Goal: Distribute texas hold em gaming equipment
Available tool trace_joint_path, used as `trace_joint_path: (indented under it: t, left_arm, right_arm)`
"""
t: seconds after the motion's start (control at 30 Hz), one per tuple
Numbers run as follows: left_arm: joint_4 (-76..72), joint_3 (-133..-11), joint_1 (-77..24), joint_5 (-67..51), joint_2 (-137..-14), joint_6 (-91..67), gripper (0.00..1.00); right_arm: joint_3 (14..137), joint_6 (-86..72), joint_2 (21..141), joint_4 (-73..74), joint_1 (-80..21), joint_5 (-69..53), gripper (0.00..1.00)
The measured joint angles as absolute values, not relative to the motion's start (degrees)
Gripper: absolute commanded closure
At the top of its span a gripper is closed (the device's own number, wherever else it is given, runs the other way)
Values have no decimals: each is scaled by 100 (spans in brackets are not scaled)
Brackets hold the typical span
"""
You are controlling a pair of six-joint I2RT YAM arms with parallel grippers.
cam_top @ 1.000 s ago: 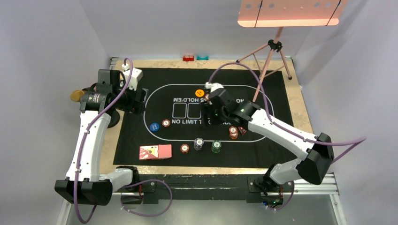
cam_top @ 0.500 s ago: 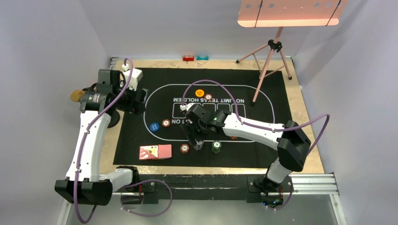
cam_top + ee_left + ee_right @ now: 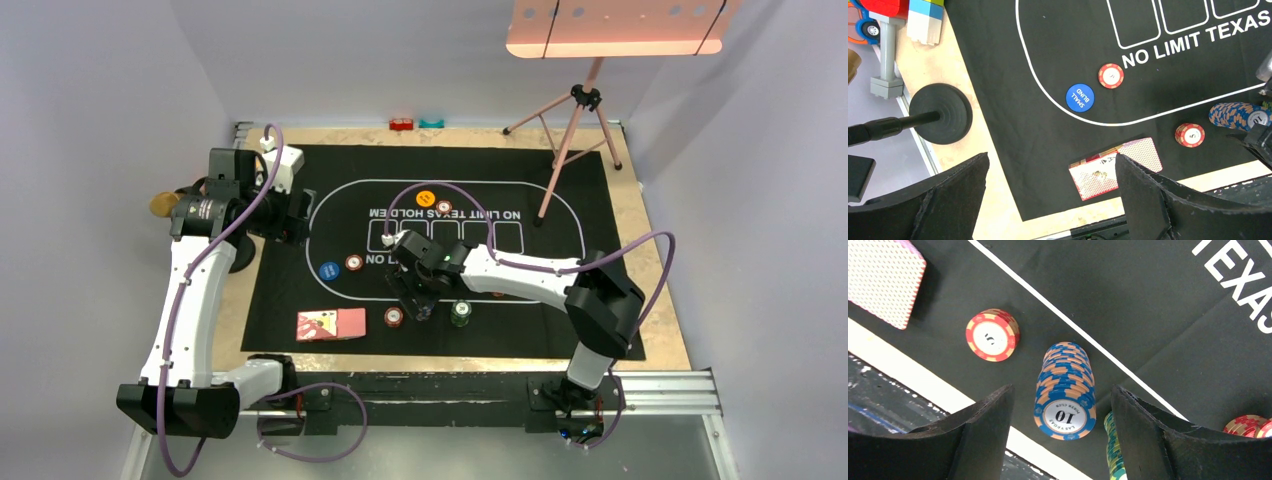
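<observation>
The blue-and-orange chips are ready for my right gripper to close on: both fingers reach down past the top blue-and-orange chip, one of them beside the green stack.
My right gripper (image 3: 420,298) is open and hangs low over a stack of blue-and-orange poker chips (image 3: 1065,390); its jaws stand on either side of the stack without touching it (image 3: 1062,440). Beside it are a green chip stack (image 3: 1113,450) and a red chip stack (image 3: 992,334). The pink-backed playing cards (image 3: 331,324) lie at the mat's near left. A blue small-blind disc (image 3: 1080,97), a red chip (image 3: 1111,75) and an orange disc (image 3: 426,198) lie on the mat. My left gripper (image 3: 290,215) is open and empty, high over the mat's left edge (image 3: 1050,200).
The black poker mat (image 3: 580,200) covers most of the table. A microphone stand's round base (image 3: 940,113) and toy bricks (image 3: 923,20) sit off the mat's left. A pink tripod (image 3: 575,120) stands at the back right. More red chips (image 3: 1253,426) lie right of the green stack.
My right arm swung from the mat's far middle down and to the left, ending over the blue-and-orange chip stack. The left arm has not moved.
</observation>
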State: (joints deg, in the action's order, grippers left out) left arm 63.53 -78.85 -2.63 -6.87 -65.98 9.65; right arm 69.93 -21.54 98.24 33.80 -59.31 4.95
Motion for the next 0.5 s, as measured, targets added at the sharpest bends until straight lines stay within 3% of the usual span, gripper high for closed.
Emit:
trace_joint_path:
  t: [0.5]
  left_arm:
    - [6353,-7885,-263,-683,-6556,967,0]
  right_arm:
    - [6831,-2154,9950,3208,-5931,495,55]
